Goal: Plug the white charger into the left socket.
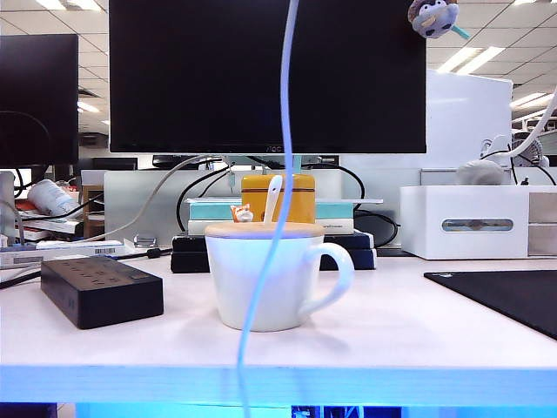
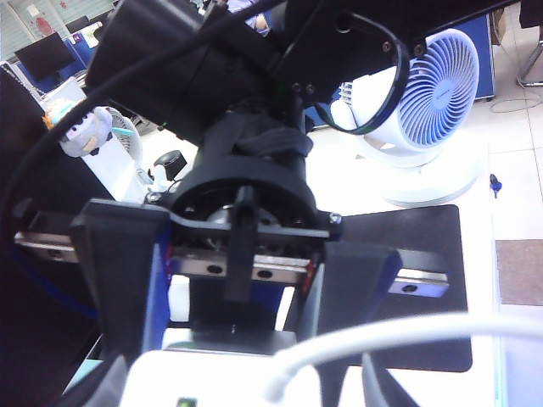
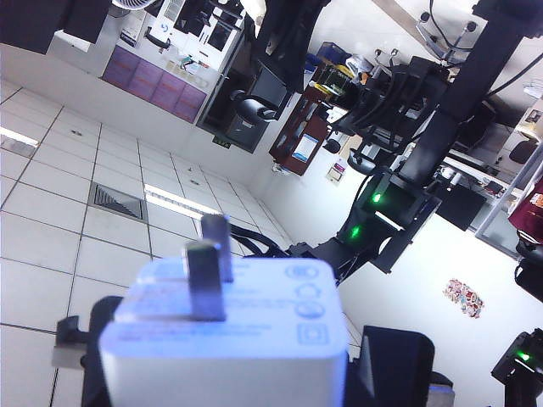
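Note:
The white charger is already covered toward its prongs by my right gripper's fingers, so my left gripper should next grab the charger's cable end (image 2: 221, 381) to plug the charger in.
My right gripper (image 3: 242, 365) is shut on the white charger (image 3: 229, 339), and its two metal prongs (image 3: 206, 271) point down, away from the ceiling. In the left wrist view that same right gripper (image 2: 233, 356) faces the camera with the charger (image 2: 221, 381) in its fingers. My left gripper (image 2: 242, 394) stands open, its black fingers wide on either side of the charger's cable end. The cable (image 1: 270, 218) hangs down in front of the exterior view, which shows neither gripper. The black power strip (image 1: 100, 289) lies at the table's left, with the left socket (image 1: 77, 268) in its top face.
A white mug (image 1: 261, 279) with a wooden lid and a spoon stands mid-table. A black mat (image 1: 513, 296) lies at the right, and a white box (image 1: 470, 222) stands behind it. A monitor (image 1: 261, 70) and stacked books fill the back. A white fan (image 2: 441, 93) stands below the arms.

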Motion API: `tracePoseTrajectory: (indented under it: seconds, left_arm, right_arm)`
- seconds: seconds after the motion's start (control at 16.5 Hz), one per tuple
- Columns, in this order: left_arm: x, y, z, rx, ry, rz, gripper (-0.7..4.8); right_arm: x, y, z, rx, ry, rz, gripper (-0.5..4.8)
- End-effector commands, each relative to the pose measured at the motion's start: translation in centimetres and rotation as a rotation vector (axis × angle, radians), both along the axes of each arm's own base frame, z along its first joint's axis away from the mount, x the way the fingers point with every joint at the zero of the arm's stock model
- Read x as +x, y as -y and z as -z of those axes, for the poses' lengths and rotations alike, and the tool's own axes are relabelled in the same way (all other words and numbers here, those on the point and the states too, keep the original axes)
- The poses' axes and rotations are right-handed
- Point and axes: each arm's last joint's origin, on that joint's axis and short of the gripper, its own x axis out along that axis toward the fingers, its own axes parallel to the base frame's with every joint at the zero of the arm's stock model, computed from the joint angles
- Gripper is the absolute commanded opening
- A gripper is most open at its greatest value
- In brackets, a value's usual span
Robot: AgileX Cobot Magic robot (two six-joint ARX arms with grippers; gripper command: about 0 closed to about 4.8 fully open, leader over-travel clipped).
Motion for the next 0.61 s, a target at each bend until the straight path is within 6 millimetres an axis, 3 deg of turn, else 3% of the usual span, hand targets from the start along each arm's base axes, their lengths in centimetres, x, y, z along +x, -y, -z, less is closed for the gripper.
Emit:
tracePoseTrajectory:
  seconds: [0.06, 0.18, 0.3, 0.36, 0.61]
  left_arm:
    - [-0.06, -0.07, -0.15, -0.004, 0.004, -0.015, 3.67]
    - [-0.06, -0.07, -0.16, -0.004, 0.004, -0.015, 3.66]
    - [-0.06, -0.07, -0.16, -0.004, 0.004, -0.015, 3.21]
    - [-0.06, -0.07, -0.16, -0.004, 0.006, -0.014, 2.27]
    - [-0.06, -0.07, -0.18, -0.003, 0.012, -0.012, 2.04]
  right_arm:
    - [-0.25, 0.09, -0.55, 0.015, -0.003, -0.012, 1.25]
    - [-0.26, 0.09, -0.56, 0.016, -0.003, -0.014, 1.25]
    - [-0.26, 0.09, -0.56, 0.016, -0.003, -0.014, 1.25]
    - [-0.26, 0.09, -0.56, 0.016, -0.003, -0.014, 1.25]
    - [-0.24, 0.08, -0.56, 0.02, 0.012, -0.016, 1.25]
